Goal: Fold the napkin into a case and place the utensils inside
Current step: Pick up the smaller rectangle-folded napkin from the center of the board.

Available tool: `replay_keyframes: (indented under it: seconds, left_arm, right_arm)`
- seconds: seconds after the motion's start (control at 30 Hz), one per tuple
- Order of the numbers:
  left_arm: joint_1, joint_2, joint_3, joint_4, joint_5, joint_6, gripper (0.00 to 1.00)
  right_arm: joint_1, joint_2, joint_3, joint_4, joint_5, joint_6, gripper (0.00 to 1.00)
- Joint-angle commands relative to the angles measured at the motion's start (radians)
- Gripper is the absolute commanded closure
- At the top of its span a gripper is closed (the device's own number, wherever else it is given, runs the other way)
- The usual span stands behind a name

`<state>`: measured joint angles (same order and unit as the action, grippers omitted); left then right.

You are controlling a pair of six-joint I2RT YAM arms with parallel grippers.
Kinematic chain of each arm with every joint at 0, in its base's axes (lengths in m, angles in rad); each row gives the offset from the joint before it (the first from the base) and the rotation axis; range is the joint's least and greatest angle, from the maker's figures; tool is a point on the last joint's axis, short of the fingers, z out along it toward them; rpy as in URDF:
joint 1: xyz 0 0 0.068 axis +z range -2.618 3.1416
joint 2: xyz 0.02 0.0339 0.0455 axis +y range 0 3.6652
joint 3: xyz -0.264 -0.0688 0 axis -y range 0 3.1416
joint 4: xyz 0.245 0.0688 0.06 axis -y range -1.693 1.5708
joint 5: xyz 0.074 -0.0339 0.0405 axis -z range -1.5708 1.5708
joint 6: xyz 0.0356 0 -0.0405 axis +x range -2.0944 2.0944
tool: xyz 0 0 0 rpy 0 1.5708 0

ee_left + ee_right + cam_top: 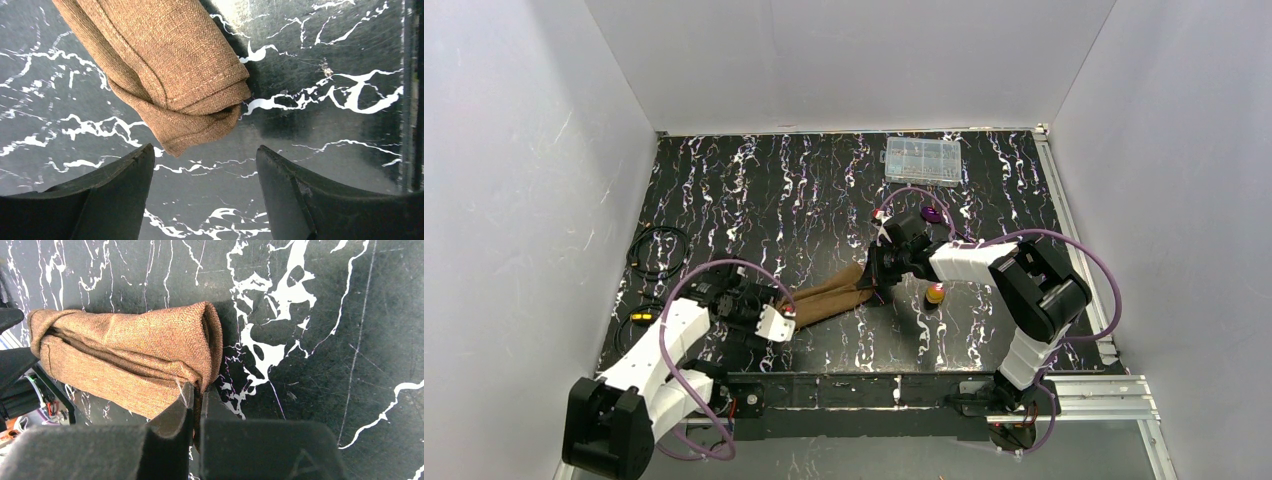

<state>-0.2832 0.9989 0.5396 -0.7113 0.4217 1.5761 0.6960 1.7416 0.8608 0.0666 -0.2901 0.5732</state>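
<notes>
I need to grab the napkin's loose end (200, 129) with my left gripper next, opposite my right gripper, to turn the folded napkin over into a case.
The brown napkin (834, 293) lies folded into a long narrow roll on the black marbled table, slanting from lower left to upper right. My right gripper (876, 272) is shut on the napkin's right end (150, 355), pinching its near edge. My left gripper (776, 322) is open at the napkin's left end (170, 70), with the cloth corner just beyond its fingertips and not touched. A small yellow, red and black item stands just right of the napkin. The purple-headed utensil (932, 214) lies farther back, behind the right arm.
A clear plastic compartment box (922, 161) stands at the back of the table. A coiled black cable (657, 250) and a small yellow-black item (641, 316) lie at the left edge. A metal rail (1074, 385) runs along the right and near sides.
</notes>
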Motion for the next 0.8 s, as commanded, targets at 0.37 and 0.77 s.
replay_keyframes:
  seconds: [0.37,0.77]
  left_arm:
    - [0.004,-0.123,-0.168,0.113,0.161,0.366,0.36]
    - [0.004,-0.062,-0.219,0.198,0.219,0.502,0.55]
  right_arm:
    - [-0.004,0.033,0.023,-0.105,0.03,-0.009,0.99]
    - [-0.003,0.048,0.03,-0.113,0.012,0.005,0.99]
